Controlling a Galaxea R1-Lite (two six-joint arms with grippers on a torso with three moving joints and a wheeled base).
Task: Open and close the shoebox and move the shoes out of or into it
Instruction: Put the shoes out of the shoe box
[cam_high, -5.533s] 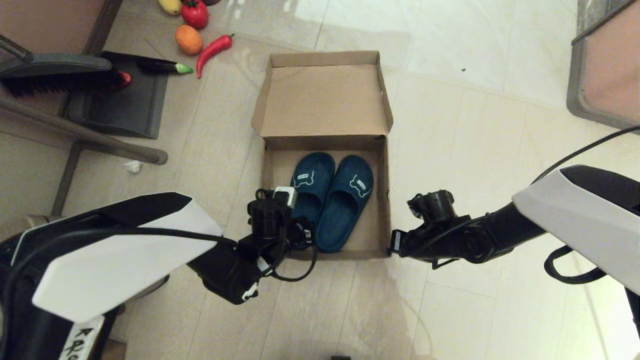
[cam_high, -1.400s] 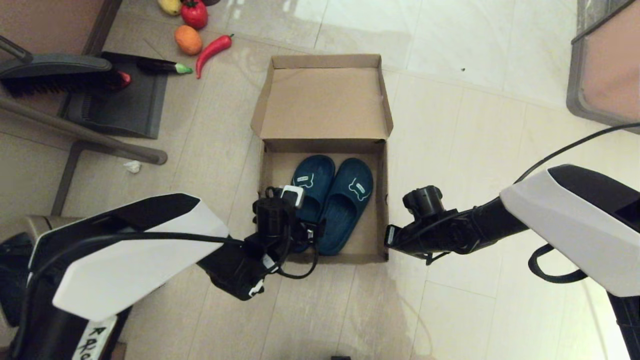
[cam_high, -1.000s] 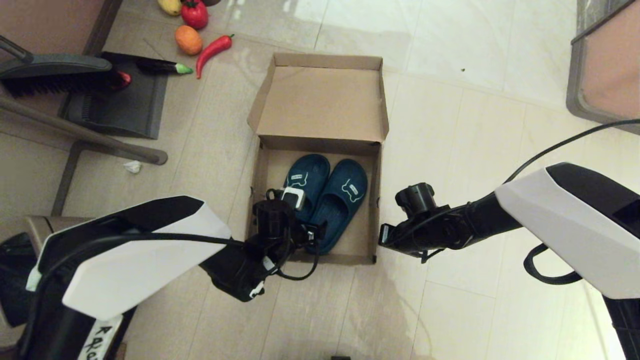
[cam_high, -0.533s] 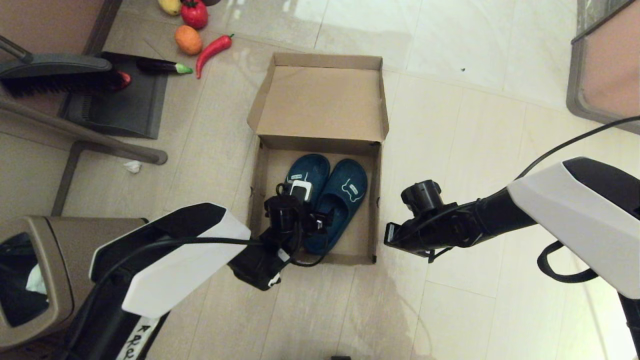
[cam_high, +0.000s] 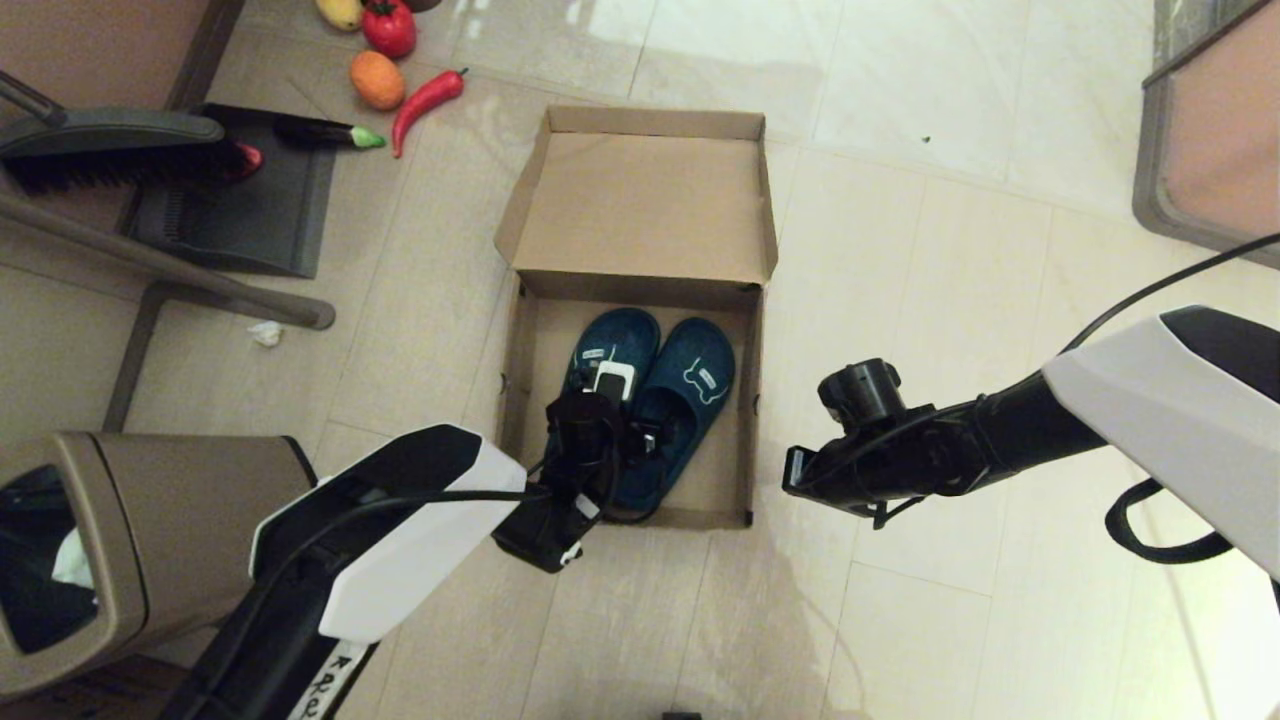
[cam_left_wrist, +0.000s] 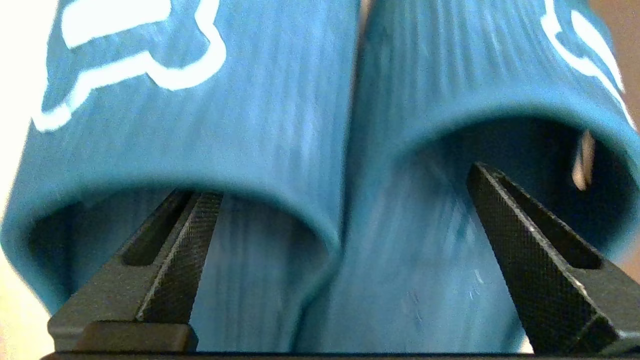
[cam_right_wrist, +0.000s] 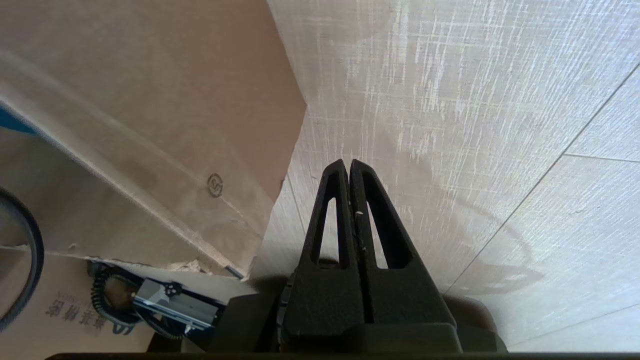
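I will grab both navy shoes next with my left gripper by their adjoining strap sides, to move them out of the shoebox together.
The brown cardboard shoebox (cam_high: 752, 400) stands on the floor with its lid (cam_high: 640, 210) folded back, away from me. The two navy shoes (cam_high: 690, 385) lie side by side inside it. My left gripper (cam_left_wrist: 337, 182) is down over their heel ends and open. One of its fingers (cam_left_wrist: 195, 240) reaches under the strap of one shoe (cam_left_wrist: 200, 100), the other finger under the strap of its neighbour (cam_left_wrist: 475, 75), with the adjoining sides of both between them. My right gripper (cam_right_wrist: 348, 165) is shut and empty. It hovers just outside the shoebox's right wall (cam_right_wrist: 150, 125).
A brown trash bin (cam_high: 120, 540) stands at my near left. A dustpan and brush (cam_high: 230, 210) and a metal chair leg (cam_high: 200, 280) lie at the far left. Toy vegetables (cam_high: 400, 70) sit beyond the box, and a furniture edge (cam_high: 1210, 130) shows far right.
The shoebox slid slightly left early on. My left arm then swung right and forward over the shoes, uncovering the trash bin. My right gripper drew back a little from the box wall.
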